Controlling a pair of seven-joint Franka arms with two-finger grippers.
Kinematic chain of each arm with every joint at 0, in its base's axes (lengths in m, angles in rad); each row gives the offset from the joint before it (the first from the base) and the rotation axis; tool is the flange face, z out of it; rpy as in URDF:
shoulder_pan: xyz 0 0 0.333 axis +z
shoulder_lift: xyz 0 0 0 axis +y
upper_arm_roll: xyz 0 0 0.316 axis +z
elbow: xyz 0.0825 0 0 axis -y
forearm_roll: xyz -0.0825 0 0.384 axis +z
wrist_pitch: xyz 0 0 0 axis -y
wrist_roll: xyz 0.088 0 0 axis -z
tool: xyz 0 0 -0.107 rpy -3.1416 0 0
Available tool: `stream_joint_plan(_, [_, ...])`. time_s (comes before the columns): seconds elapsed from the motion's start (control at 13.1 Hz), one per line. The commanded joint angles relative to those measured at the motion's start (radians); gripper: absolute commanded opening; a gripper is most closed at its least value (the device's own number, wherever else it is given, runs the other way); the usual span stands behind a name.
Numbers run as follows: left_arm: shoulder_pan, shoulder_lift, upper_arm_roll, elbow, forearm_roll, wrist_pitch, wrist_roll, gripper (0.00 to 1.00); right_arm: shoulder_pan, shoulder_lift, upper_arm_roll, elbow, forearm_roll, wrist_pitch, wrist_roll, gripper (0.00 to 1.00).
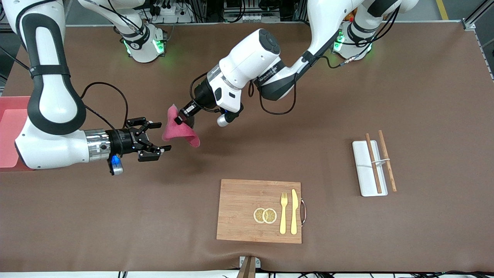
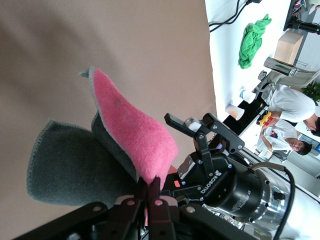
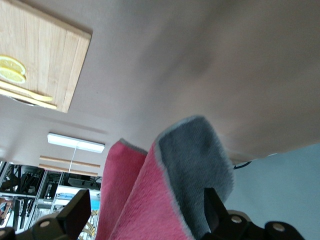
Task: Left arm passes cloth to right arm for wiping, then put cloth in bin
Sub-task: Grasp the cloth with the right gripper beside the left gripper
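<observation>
The cloth needs to be taken next by its loose pink-and-grey fold (image 1: 175, 131) (image 3: 160, 187), and my right gripper needs to take hold of it there to take over the wiping.
My left gripper (image 1: 180, 117) is shut on the magenta-red cloth (image 1: 178, 133) and holds it in the air over the bare table, between the two arm bases and the wooden board. In the left wrist view the shut fingertips (image 2: 148, 182) pinch a pink fold of the cloth (image 2: 135, 135), with its grey reverse drooping beside. My right gripper (image 1: 165, 136) is open right beside the hanging cloth. In the right wrist view the cloth (image 3: 195, 150) hangs between the spread fingers of that gripper (image 3: 145, 212), which are not closed on it. The pink bin (image 1: 7, 104) stands at the right arm's end, partly hidden by that arm.
A wooden board (image 1: 239, 208) with lemon slices (image 1: 265, 215), a fork and a knife lies near the front camera; it also shows in the right wrist view (image 3: 40, 55). A white tray (image 1: 364, 170) with chopsticks lies toward the left arm's end.
</observation>
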Motion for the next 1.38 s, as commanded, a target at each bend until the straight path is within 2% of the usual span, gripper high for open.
stream_joint_plan(0.0, [-0.019, 0.022, 0.012, 0.037, -0.01, 0.012, -0.012, 0.0, 0.024, 0.005, -0.006, 0.004, 0.024, -0.003, 0.014, 0.71])
stream_joint_plan(0.23, [-0.016, 0.02, 0.012, 0.037, -0.01, 0.012, -0.012, 0.0, 0.021, 0.004, -0.006, -0.015, 0.024, -0.012, 0.005, 0.11])
stream_joint_plan(0.31, [-0.013, 0.019, 0.012, 0.037, -0.01, 0.012, -0.012, 0.0, 0.022, 0.004, -0.006, -0.015, 0.023, -0.008, 0.005, 0.0])
stream_joint_plan(0.69, [-0.002, 0.011, 0.012, 0.031, -0.01, 0.009, -0.01, 0.0, 0.033, 0.004, -0.008, 0.02, 0.006, 0.015, -0.038, 0.0])
stream_joint_plan(0.77, [0.012, 0.008, 0.01, 0.028, -0.009, 0.005, -0.01, 0.26, 0.033, 0.004, -0.008, 0.024, -0.027, 0.05, -0.05, 0.0])
stream_joint_plan(0.84, [0.013, 0.003, 0.012, 0.028, -0.003, 0.0, -0.01, 0.75, 0.03, 0.005, -0.006, 0.028, -0.069, 0.081, -0.064, 0.0])
stream_joint_plan(0.92, [0.013, -0.012, 0.012, 0.028, 0.002, -0.003, -0.01, 1.0, 0.031, 0.011, -0.006, 0.03, -0.103, 0.113, -0.081, 0.0])
stream_joint_plan(1.0, [0.024, -0.03, 0.012, 0.027, -0.001, -0.02, -0.01, 1.0, 0.041, 0.023, -0.006, 0.03, -0.141, 0.161, -0.116, 0.0])
stream_joint_plan(1.3, [0.163, -0.176, 0.01, 0.001, 0.014, -0.334, 0.02, 1.0, 0.045, 0.123, -0.008, 0.022, -0.181, 0.296, -0.335, 0.0])
